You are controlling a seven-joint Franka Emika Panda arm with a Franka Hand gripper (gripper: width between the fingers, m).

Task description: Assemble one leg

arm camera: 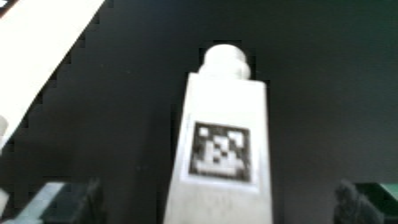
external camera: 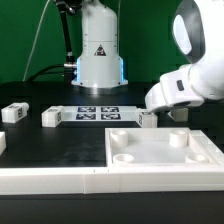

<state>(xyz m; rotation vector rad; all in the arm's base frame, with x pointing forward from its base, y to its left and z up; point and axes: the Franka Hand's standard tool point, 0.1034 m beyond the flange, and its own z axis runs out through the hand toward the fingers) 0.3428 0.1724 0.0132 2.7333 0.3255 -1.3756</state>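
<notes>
The robot's gripper will assemble the white leg (arm camera: 222,120) next, so it will grab the leg by its square body with the black-and-white tag (arm camera: 221,160).
In the wrist view a white leg (arm camera: 222,120) lies lengthwise between my fingers, its peg end pointing away and its black-and-white tag (arm camera: 221,152) facing the camera. My gripper (arm camera: 208,205) is open: the fingertips (arm camera: 45,202) stand either side of the leg with dark gaps to it. In the exterior view the gripper (external camera: 150,116) is low over this leg (external camera: 148,120), just behind the large white panel (external camera: 205,152). Two more legs (external camera: 14,113) (external camera: 52,116) lie on the exterior view's left.
The marker board (external camera: 97,112) lies behind the panel, in front of the robot base (external camera: 98,55). Another white part (external camera: 2,143) sits at the exterior view's left edge. A white edge (arm camera: 45,70) runs diagonally beside the leg in the wrist view.
</notes>
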